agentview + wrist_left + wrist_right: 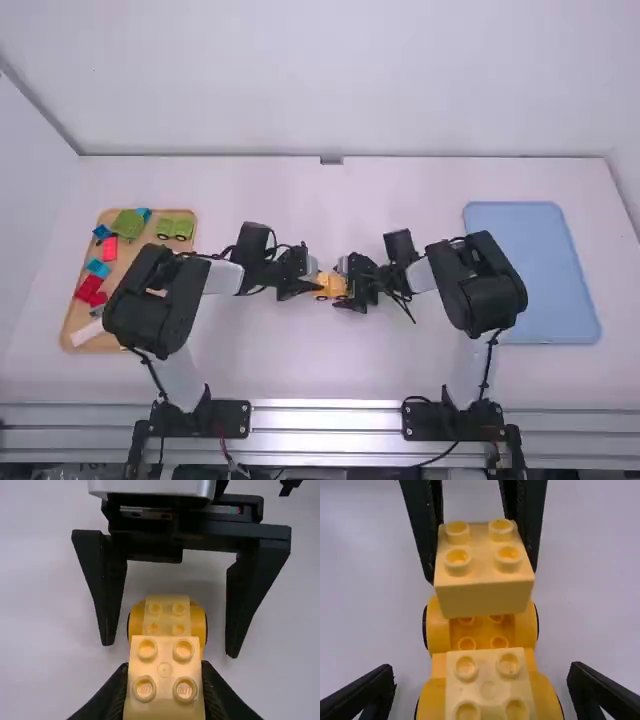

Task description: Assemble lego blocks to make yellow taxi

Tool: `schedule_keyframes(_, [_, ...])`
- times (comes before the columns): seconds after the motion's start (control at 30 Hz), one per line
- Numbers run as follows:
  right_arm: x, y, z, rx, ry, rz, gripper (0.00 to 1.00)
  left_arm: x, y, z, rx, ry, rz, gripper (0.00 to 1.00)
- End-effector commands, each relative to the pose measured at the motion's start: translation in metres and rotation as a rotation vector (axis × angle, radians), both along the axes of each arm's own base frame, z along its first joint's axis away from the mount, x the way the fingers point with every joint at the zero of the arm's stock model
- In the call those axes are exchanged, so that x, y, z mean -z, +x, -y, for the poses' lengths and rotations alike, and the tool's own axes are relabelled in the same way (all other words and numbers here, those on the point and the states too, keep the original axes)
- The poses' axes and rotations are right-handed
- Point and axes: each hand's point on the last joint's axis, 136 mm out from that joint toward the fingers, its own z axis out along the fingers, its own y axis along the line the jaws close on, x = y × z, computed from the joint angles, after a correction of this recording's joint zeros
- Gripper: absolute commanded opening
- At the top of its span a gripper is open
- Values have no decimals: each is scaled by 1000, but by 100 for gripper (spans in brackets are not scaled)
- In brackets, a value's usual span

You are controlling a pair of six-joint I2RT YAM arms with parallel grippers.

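The taxi needs to stay steady while the held brick goes onto the base's studs, so my right gripper will grab it by its brick-topped end [490, 692] next.
Near the middle of the table in the high view, my left gripper [310, 277] meets my right gripper [352, 290] over the yellow wheeled base [328, 291]. In the left wrist view, my left gripper [164, 680] is shut on a yellow brick [165, 671]. In the right wrist view, that held brick [485, 597] is over the far end of the base [438, 632], whose studs show below it. A second yellow brick [489, 677] sits on the base's near end. My right gripper [482, 682] stands open, its fingers apart on either side of that end.
A wooden tray [75, 325] at the far left holds a green piece [128, 224], a green wheeled piece [175, 228] and several red and blue blocks. A blue tray [530, 270] lies at the right. White table surrounds the base.
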Motion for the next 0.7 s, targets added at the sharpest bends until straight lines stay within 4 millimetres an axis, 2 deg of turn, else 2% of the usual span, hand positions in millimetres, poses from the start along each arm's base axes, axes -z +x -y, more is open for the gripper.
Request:
schedule_keyframes(0.0, [7, -3, -1, -6, 11, -22, 92, -5, 0, 5, 20, -26, -3, 8])
schedule_keyframes(0.17, [4, -2, -8, -57, 123, -12, 92, -5, -1, 5, 20, -25, -7, 8])
schedule_keyframes(0.37, [3, 2, -6, -46, 127, -18, 83, -4, -2, 5, 20, -24, -11, 8])
schedule_keyframes(0.57, [3, 1, -6, -46, 128, -17, 59, -4, -2, 4, 22, -22, -11, 8])
schedule_keyframes(0.6, [3, 1, -6, -46, 128, -17, 59, -4, -2, 4, 22, -22, -11, 8])
schedule_keyframes(0.67, [3, 1, -6, -47, 128, -20, 48, -4, -2, 5, 23, -21, -12, 8])
